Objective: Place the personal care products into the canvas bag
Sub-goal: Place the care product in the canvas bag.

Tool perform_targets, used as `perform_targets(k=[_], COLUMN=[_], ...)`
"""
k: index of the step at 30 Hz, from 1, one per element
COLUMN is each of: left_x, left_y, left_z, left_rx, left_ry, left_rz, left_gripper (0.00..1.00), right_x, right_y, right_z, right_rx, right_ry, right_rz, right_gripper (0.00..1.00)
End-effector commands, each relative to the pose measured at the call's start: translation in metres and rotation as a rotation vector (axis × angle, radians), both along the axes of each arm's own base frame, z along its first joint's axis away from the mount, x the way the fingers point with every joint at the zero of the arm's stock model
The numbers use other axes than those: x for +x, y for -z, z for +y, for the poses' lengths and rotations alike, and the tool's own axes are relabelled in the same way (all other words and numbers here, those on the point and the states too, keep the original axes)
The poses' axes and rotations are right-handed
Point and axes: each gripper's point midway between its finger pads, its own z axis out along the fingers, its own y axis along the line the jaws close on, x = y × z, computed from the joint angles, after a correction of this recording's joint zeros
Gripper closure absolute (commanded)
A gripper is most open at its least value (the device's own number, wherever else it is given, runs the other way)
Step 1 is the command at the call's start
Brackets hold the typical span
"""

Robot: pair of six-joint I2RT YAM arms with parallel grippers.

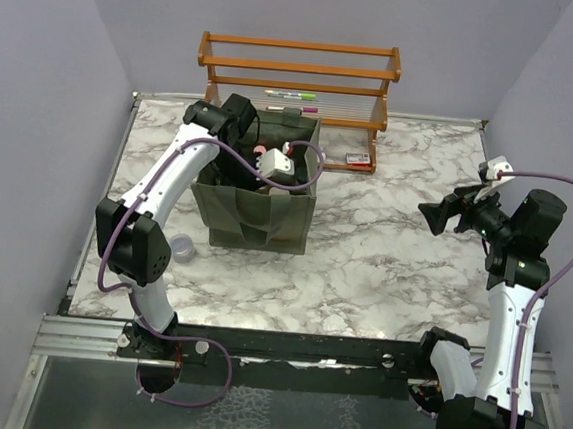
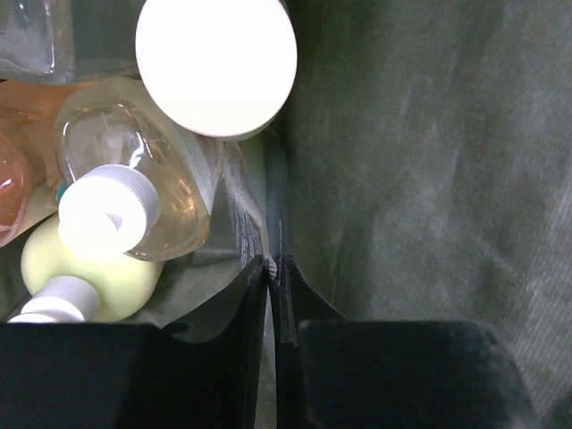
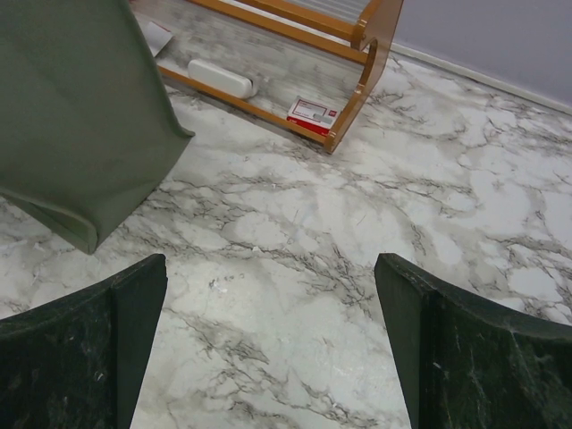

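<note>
The tube (image 2: 250, 192) would rest down in the bag between the bottles and inner side, so my left gripper should open its fingers.
The olive-green canvas bag (image 1: 257, 212) stands open at the table's left centre. My left gripper (image 2: 271, 266) is down inside it, against the bag's inner wall (image 2: 420, 161). Its jaws are shut on the thin crimped end of a pale green tube (image 2: 250, 192) with a printed label. Beside it in the bag lie a clear bottle with a white screw cap (image 2: 134, 201), a pale yellow-green bottle (image 2: 98, 273), an orange one (image 2: 13, 179) and a big white round cap (image 2: 216, 63). My right gripper (image 1: 437, 216) hovers open and empty over the right of the table.
The wooden slatted rack (image 1: 299, 75) stands at the back with marker pens (image 1: 292, 97) on it. A small red-and-white card (image 3: 312, 112) and a white oblong object (image 3: 220, 78) lie at its foot. A lavender cup (image 1: 182, 250) sits left of the bag.
</note>
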Motion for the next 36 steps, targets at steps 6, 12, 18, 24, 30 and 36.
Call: perform_targets(k=[6,12,18,24,30,36], left_x=[-0.009,-0.008,-0.009,-0.007,-0.005,-0.002], left_y=[0.013,0.019,0.014,0.008,-0.005,-0.018], left_z=[0.000,-0.001,-0.001,-0.003,-0.003,-0.002], left_rx=[-0.021,-0.033,-0.052,-0.071,-0.080,-0.091], left_ry=[0.012,-0.018,-0.050,-0.088,-0.102,-0.124], left_rz=[0.041,0.025,-0.017,-0.039,-0.068,-0.104], left_gripper=[0.85,0.72,0.62,0.49,0.41,0.37], right_x=[-0.002,-0.002,-0.002,-0.002,-0.003,-0.002], right_y=[-0.008,-0.006,-0.007,-0.008,-0.008,-0.007], right_z=[0.002,0.002,0.003,0.003,0.004,0.004], right_rx=[0.005,0.007,0.006,0.009,0.010,0.011], right_ry=[-0.018,-0.018,-0.021,-0.025,-0.026,-0.027], right_rz=[-0.040,-0.038,-0.042,-0.041,-0.041,-0.040], right_gripper=[0.00,0.00,0.00,0.00,0.00,0.00])
